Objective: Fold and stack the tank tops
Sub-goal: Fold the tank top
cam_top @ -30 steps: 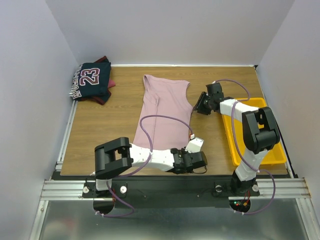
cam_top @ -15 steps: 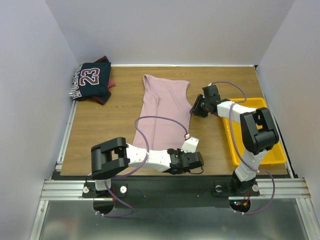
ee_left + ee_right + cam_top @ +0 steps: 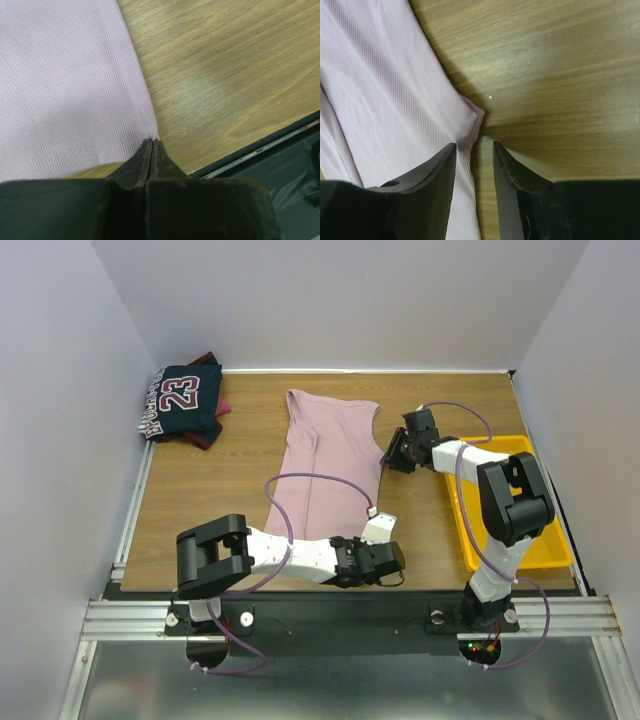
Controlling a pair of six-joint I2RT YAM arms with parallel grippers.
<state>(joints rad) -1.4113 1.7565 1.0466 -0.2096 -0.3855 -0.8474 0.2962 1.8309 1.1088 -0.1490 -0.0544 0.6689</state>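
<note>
My right gripper grabs the dusty pink tank top's armhole corner [image 3: 381, 459] [image 3: 470, 131] next, matching its held hem corner, to fold that side of the tank top inward.
The dusty pink tank top [image 3: 330, 455] lies flat mid-table. My left gripper [image 3: 368, 543] is shut at its near right hem corner. In the left wrist view the closed tips [image 3: 151, 141] meet that corner of the pink cloth [image 3: 65, 75] and seem to pinch it. My right gripper [image 3: 390, 458] is open at the top's right armhole corner. In the right wrist view [image 3: 474, 146] one finger lies over the pink cloth [image 3: 380, 90] and the other over bare wood. The navy "23" top [image 3: 183, 400] lies folded at the far left on the maroon one [image 3: 215, 430].
A yellow plastic tray [image 3: 548, 552] sits along the table's right side, partly under the right arm. Grey walls close in the table on three sides. The metal front rail [image 3: 280, 150] runs just in front of the left gripper.
The left gripper has shifted a little to the left along the near edge. The right gripper has edged left to the pink top's side. The cloth looks unmoved.
</note>
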